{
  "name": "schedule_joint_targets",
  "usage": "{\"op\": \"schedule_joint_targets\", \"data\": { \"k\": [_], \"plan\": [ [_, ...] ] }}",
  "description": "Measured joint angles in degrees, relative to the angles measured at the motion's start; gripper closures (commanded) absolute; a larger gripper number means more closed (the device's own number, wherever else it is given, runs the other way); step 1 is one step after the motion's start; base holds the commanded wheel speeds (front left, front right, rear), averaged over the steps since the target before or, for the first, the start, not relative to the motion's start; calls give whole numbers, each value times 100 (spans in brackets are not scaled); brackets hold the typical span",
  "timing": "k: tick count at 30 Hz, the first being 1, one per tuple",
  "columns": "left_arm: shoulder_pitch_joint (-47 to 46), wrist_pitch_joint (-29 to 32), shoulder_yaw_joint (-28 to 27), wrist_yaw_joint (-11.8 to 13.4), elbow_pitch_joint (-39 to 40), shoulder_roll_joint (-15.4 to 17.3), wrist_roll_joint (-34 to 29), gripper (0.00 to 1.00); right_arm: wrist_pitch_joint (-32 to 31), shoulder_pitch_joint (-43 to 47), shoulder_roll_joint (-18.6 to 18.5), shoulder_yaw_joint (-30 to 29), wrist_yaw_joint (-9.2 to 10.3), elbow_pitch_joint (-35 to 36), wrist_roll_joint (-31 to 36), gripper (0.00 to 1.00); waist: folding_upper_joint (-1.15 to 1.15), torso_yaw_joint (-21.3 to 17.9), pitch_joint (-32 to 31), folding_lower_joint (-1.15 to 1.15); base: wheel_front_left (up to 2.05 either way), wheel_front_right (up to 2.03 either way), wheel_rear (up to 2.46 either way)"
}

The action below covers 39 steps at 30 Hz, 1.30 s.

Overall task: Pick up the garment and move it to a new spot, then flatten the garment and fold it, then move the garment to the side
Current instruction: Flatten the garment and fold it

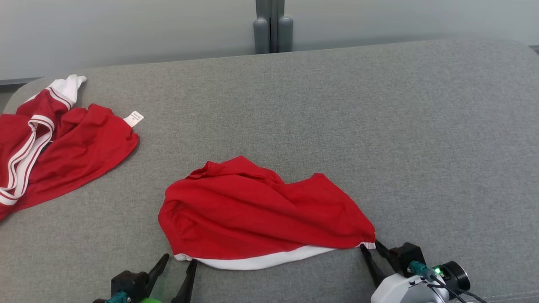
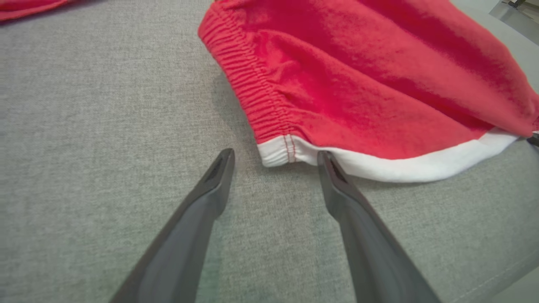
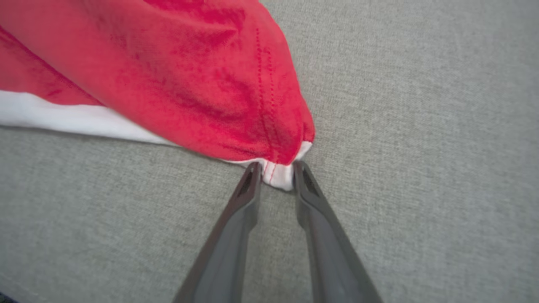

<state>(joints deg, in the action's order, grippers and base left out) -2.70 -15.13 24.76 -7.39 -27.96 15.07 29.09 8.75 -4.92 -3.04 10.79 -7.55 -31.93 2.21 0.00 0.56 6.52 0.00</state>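
My left gripper will grab the garment by its white hem corner (image 1: 182, 257) next, because that corner lies right between its open fingertips while the red cloth (image 1: 252, 214) lies slack.
The garment (image 1: 261, 210), red with a white hem, lies rumpled on the grey cushion (image 1: 379, 126) just ahead of both grippers. My right gripper (image 1: 369, 244) is at its near right corner. In the right wrist view the two fingers of that gripper (image 3: 276, 166) pinch the white corner of the garment (image 3: 168, 63). My left gripper (image 1: 180, 259) stands open at the near left corner. In the left wrist view the left gripper (image 2: 276, 153) straddles the hem end of the garment (image 2: 358, 84), with its right fingertip touching the white band.
A second red garment (image 1: 54, 143) with white striped trim and a label lies bunched at the far left, and its edge (image 2: 25, 6) shows in the left wrist view. A grey post (image 1: 273, 29) stands behind the cushion's far edge.
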Motion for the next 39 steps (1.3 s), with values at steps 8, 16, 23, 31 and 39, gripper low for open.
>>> {"op": "schedule_joint_targets", "data": {
  "k": [8,16,23,31,39],
  "plan": [
    [-204,0,208,0,-75,112,225,56,-1,-120,9,13,0,21,-2,80,0,-45,161,0,0,0,0],
    [-292,0,456,0,38,205,311,100,59,-142,35,20,-3,-10,-370,100,0,-90,150,0,0,0,0],
    [-81,1,762,0,743,517,898,100,-92,-106,23,102,1,832,-2125,100,0,-124,-77,0,0,0,0],
    [413,872,833,0,3626,1828,2251,100,-1251,461,-396,-487,3,3528,-3863,100,0,-170,-475,0,0,0,0],
    [169,1740,182,94,6716,2660,3406,100,-2639,669,-87,-1449,8,5898,-5050,100,0,-306,-629,0,0,0,0]
  ]
}}
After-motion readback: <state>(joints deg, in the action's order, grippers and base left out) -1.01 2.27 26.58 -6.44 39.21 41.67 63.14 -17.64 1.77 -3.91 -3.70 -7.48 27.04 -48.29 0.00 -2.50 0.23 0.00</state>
